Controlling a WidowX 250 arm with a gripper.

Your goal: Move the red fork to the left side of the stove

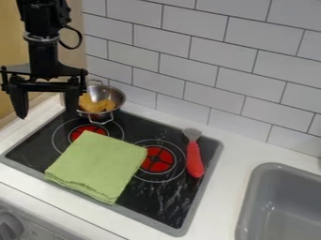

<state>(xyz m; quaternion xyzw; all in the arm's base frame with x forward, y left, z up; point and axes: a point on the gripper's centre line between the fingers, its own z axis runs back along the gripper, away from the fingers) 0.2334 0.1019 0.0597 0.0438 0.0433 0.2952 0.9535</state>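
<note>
My gripper grabs the red fork's upper handle next, beside the fork's metal head. Then I move the fork across the stove [164,197] past the green cloth.
The black gripper [47,114] hangs at the upper left, above the stove's back left corner, with its two fingers spread wide and nothing between them. Far to its right, the red-handled utensil [194,161] lies on the right part of the black stove [164,197]. Its metal head points toward the tiled wall and its thick handle toward the front. The shape of the head's tip cannot be made out.
A folded green cloth [98,165] covers the stove's front left and middle. A metal pot [115,96] with yellow-orange food stands at the back left, close to the gripper. The grey sink [252,190] is at the lower right, and a tiled wall [188,61] runs behind.
</note>
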